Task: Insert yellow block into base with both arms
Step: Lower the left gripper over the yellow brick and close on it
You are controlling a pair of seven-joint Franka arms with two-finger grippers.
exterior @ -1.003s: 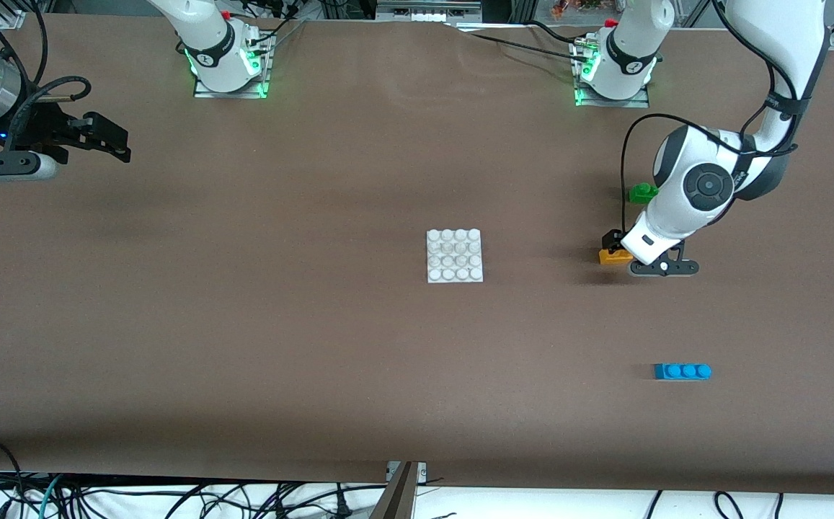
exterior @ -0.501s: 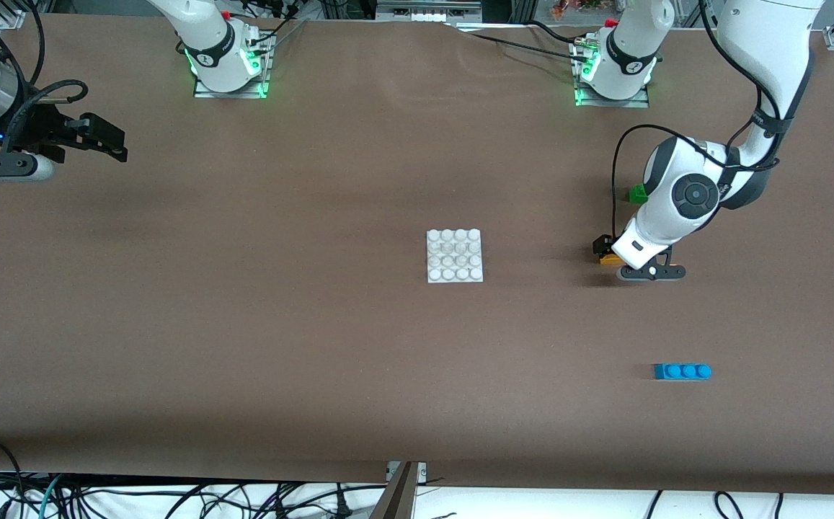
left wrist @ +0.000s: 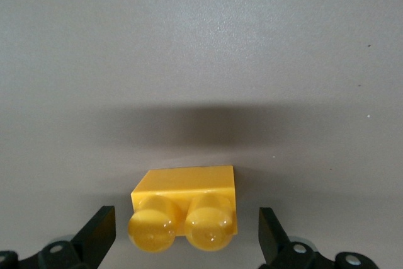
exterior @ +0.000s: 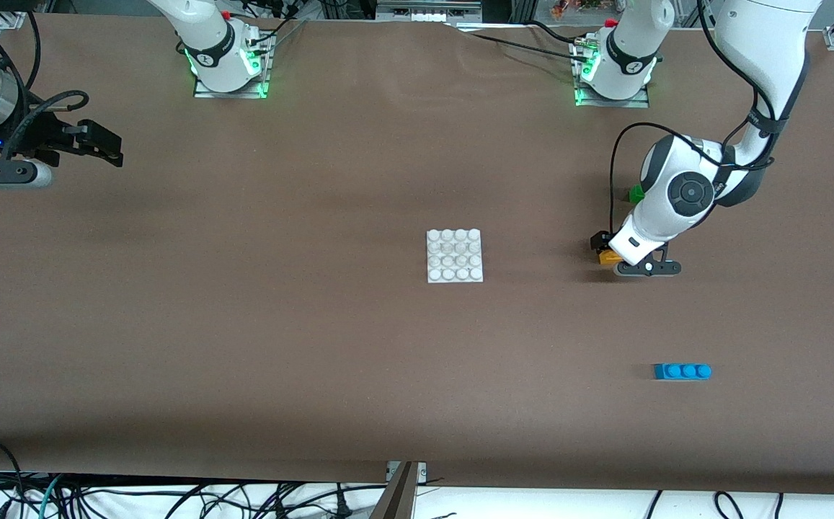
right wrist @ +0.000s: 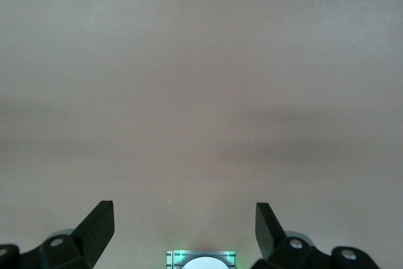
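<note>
The left gripper's fingers are beside the smooth sides and would catch the yellow block point(exterior: 610, 258) if they closed now, so the left gripper should close.
The yellow block point(exterior: 610, 258) sits on the table toward the left arm's end, mostly covered by my left gripper point(exterior: 604, 249). In the left wrist view the block point(left wrist: 184, 209) shows its two studs between the open fingers of the left gripper point(left wrist: 184, 239), with a gap on each side. The white base point(exterior: 454, 255) lies flat at the table's middle, with nothing on it. My right gripper point(exterior: 103, 148) hangs open and empty over the right arm's end of the table. The right wrist view shows bare table and a green-lit arm base.
A green brick point(exterior: 636, 193) lies beside the left arm's wrist, farther from the front camera than the yellow block and partly hidden. A blue three-stud brick point(exterior: 682, 371) lies nearer to the front camera. The right arm's green-lit base point(right wrist: 201, 259) shows in the right wrist view.
The left arm has shifted a little toward the base and lowered around the yellow block, hiding more of it. The right gripper has drifted slightly toward the table's end.
</note>
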